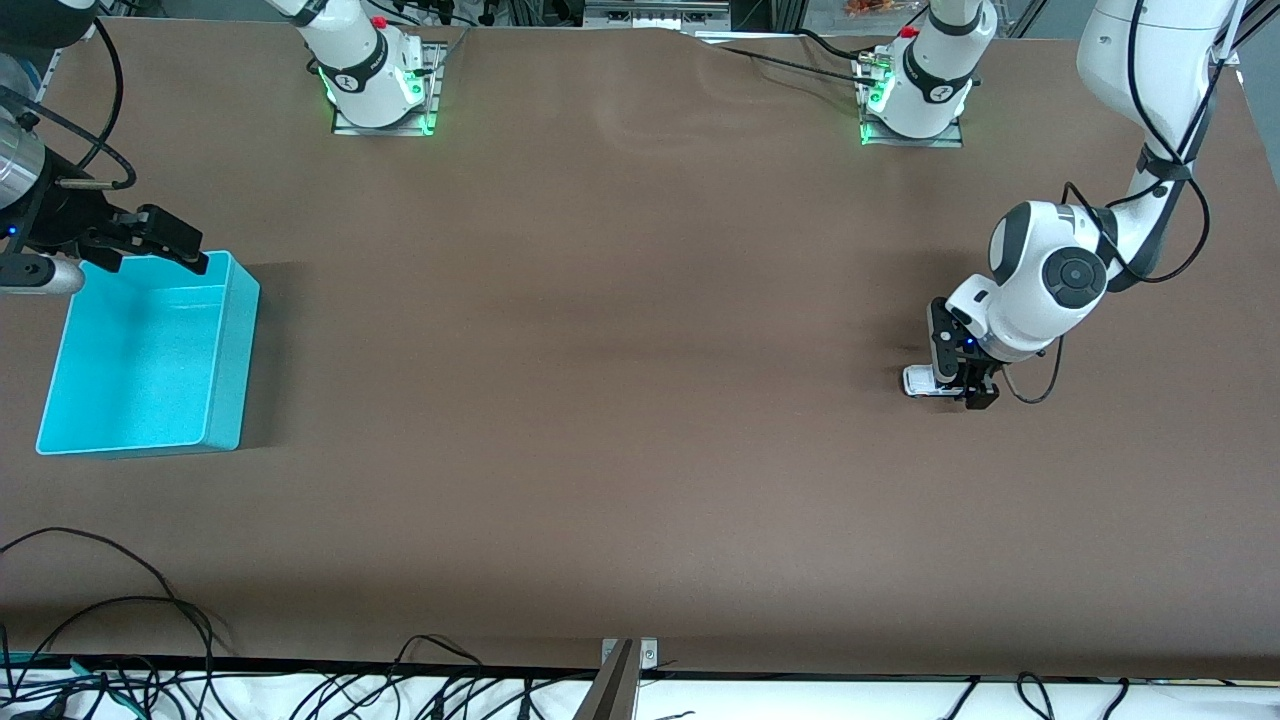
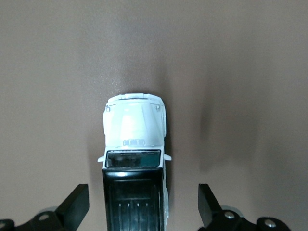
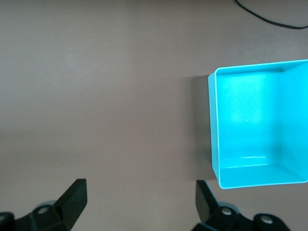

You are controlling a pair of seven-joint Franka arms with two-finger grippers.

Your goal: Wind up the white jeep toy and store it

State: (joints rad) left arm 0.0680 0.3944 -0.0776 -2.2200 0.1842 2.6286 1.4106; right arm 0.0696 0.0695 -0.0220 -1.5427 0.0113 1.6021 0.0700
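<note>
The black roof (image 2: 133, 199) behind the white hood (image 2: 134, 122) is between my left gripper's fingers, so it is time to close now, which would catch the jeep toy.
The white jeep toy (image 1: 922, 381), boxy with a black roof (image 2: 134, 199) and white hood, stands on the brown table toward the left arm's end. My left gripper (image 1: 962, 366) is lowered around it and open; its two black fingers (image 2: 74, 206) flank the roof with a gap on each side and do not touch it. My right gripper (image 1: 160, 240) hangs open and holds nothing, at the edge of the cyan bin (image 1: 150, 357) at the right arm's end of the table. The right wrist view shows the bin (image 3: 255, 139) with nothing in it.
Loose black cables (image 1: 120, 620) lie along the table edge nearest the front camera. A metal bracket (image 1: 625, 680) sticks up at the middle of that edge. The two arm bases (image 1: 375, 70) stand on the edge farthest from that camera.
</note>
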